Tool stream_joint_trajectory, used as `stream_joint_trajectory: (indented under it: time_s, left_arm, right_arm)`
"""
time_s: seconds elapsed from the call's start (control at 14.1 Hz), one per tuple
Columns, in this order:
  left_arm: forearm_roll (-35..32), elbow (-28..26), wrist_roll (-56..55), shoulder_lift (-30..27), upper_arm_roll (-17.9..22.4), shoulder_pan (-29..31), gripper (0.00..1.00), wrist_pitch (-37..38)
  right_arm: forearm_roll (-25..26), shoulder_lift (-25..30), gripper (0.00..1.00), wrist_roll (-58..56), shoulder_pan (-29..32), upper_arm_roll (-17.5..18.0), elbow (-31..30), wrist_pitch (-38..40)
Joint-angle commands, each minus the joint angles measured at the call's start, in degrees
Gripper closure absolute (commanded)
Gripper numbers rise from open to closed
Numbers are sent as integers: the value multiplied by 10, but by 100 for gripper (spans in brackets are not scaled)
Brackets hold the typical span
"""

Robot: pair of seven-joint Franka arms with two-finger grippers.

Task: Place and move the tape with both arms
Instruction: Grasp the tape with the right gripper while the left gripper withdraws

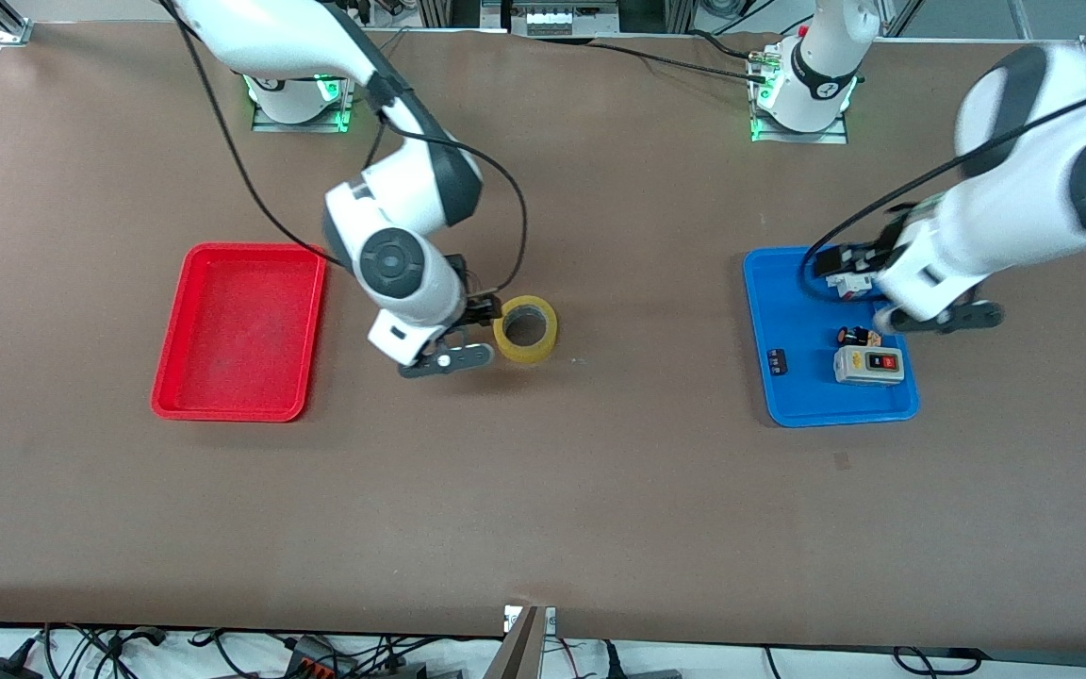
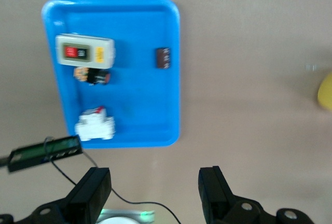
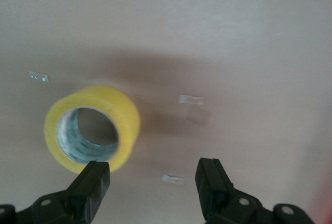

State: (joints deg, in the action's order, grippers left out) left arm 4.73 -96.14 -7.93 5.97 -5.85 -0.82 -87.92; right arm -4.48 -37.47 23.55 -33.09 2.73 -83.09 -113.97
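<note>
My right gripper is to grab the yellow roll by its side (image 1: 547, 330) next, so that it can move the roll to the red tray (image 1: 239, 332).
The tape (image 1: 525, 328) is a yellow roll lying flat on the brown table, hole up, between the two trays. My right gripper (image 1: 479, 311) hangs low right beside it, on the red tray's side. In the right wrist view the gripper (image 3: 153, 187) is open and empty, and the tape (image 3: 127, 123) lies just ahead of one finger, outside the jaws. My left gripper (image 1: 849, 269) hovers over the blue tray's (image 1: 793, 396) edge nearest the arm bases. It is open and empty (image 2: 155, 193). A sliver of the tape (image 2: 326, 92) shows in the left wrist view.
A red tray (image 1: 241, 330) lies toward the right arm's end. The blue tray (image 2: 140, 105) holds a grey switch box (image 1: 868, 364), a white breaker (image 2: 94, 126), a small red-black button (image 1: 857, 336) and a small dark part (image 1: 777, 362).
</note>
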Motion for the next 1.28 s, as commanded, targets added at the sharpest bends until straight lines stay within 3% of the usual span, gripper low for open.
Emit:
stream_joint_trajectory:
  time_s: [0.0, 0.21, 0.57, 0.64, 0.71, 0.85, 0.99, 1.21]
  left_arm:
    - [-9, -19, 117, -59, -4, 45, 0, 20]
    - [-81, 34, 173, -61, -6, 51, 0, 35]
    - [-76, 99, 188, -50, 3, 42, 0, 13]
    - [-70, 99, 187, -49, 3, 42, 0, 14]
    - [-65, 97, 185, -48, 5, 42, 0, 13]
    - [-43, 98, 169, -47, 19, 42, 0, 13]
    - [-15, 97, 161, -49, 53, 24, 0, 16]
    - [-19, 98, 162, -50, 55, 24, 0, 39]
  right_arm:
    - [27, -33, 1, 50, -30, -8, 25, -6]
    - [44, -58, 1, 96, -47, -8, 25, -34]
    - [40, -80, 1, 111, -54, -7, 25, -51]
    - [41, -81, 7, 110, -54, -7, 24, -56]
    - [39, -81, 24, 111, -52, -7, 24, -57]
    - [39, -84, 44, 112, -52, -7, 24, -57]
    - [39, -87, 44, 111, -51, -7, 24, -57]
    - [39, -94, 44, 111, -51, -7, 24, -64]
